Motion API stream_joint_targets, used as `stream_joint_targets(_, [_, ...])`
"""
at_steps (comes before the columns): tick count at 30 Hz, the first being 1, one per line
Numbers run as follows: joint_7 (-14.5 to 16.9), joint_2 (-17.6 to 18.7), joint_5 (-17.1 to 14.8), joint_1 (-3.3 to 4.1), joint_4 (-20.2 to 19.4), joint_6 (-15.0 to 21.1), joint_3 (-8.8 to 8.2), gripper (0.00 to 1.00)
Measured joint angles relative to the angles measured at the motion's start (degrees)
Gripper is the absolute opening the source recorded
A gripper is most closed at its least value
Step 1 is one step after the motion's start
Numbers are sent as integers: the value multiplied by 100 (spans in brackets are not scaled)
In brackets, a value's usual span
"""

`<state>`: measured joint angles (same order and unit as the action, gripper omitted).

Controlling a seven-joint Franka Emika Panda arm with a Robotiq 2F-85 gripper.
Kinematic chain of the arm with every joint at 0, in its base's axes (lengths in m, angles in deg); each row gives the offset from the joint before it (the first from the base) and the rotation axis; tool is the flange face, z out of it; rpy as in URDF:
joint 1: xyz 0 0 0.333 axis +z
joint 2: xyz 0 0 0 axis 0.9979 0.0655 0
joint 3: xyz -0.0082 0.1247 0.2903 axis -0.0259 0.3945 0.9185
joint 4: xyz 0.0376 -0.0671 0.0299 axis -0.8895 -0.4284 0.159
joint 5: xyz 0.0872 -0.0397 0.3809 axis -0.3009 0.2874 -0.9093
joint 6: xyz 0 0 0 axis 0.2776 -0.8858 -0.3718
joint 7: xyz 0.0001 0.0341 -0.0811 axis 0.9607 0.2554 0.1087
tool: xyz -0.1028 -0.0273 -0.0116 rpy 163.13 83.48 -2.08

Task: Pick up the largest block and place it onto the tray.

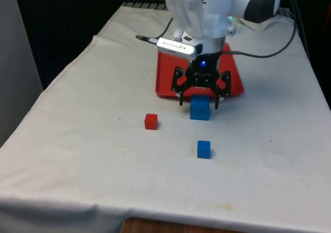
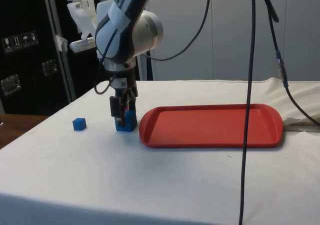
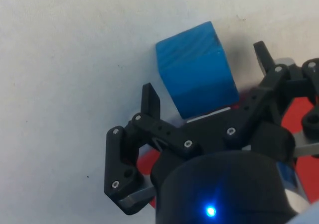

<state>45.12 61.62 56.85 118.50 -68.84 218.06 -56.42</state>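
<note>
I will move the largest block onto the tray [image 1: 164, 83] [image 3: 299, 114], so next my gripper will grab the large blue block by two opposite sides.
The largest block, a blue cube [image 1: 199, 109] [image 2: 128, 121] [image 3: 196, 74], rests on the white cloth just in front of the red tray [image 1: 164, 83] [image 2: 210, 122]. My gripper [image 1: 199, 102] [image 2: 122, 110] [image 3: 205, 72] is lowered over it and open, one finger on each side of the cube with small gaps showing in the wrist view. A small red block [image 1: 150, 121] lies towards the front view's left of the cube. A small blue block [image 1: 204, 149] [image 2: 79, 124] sits nearer the camera in the front view.
The tray is flat and holds nothing. A black cable [image 1: 258, 54] runs from the wrist across the cloth at the front view's right. Another cable [image 2: 249, 105] hangs down in front of the tray in the side view.
</note>
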Motion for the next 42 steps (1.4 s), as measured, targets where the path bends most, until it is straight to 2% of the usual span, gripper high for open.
stream_joint_targets(4, [-34, 17, 0, 0, 11, 0, 0, 100])
stream_joint_targets(5, [-46, 23, 0, 0, 17, 0, 0, 97])
stream_joint_targets(6, [-57, 34, 0, 0, 29, 0, 0, 89])
stream_joint_targets(8, [-69, 57, 0, 0, 46, 0, 0, 50])
stream_joint_targets(9, [-74, 69, 0, 0, 57, 0, 0, 38])
stream_joint_targets(11, [-74, 69, 0, 0, 57, 0, 0, 18])
stream_joint_targets(12, [-80, 74, 0, 0, 63, 0, 0, 18])
stream_joint_targets(14, [-80, 86, -6, 0, 69, 0, 0, 0])
stream_joint_targets(26, [-86, 74, -6, 0, 92, 0, -17, 0])
stream_joint_targets(36, [-86, -292, 40, 29, 57, -143, -120, 0])
stream_joint_targets(42, [-166, -510, 183, 52, 57, -258, -183, 0])
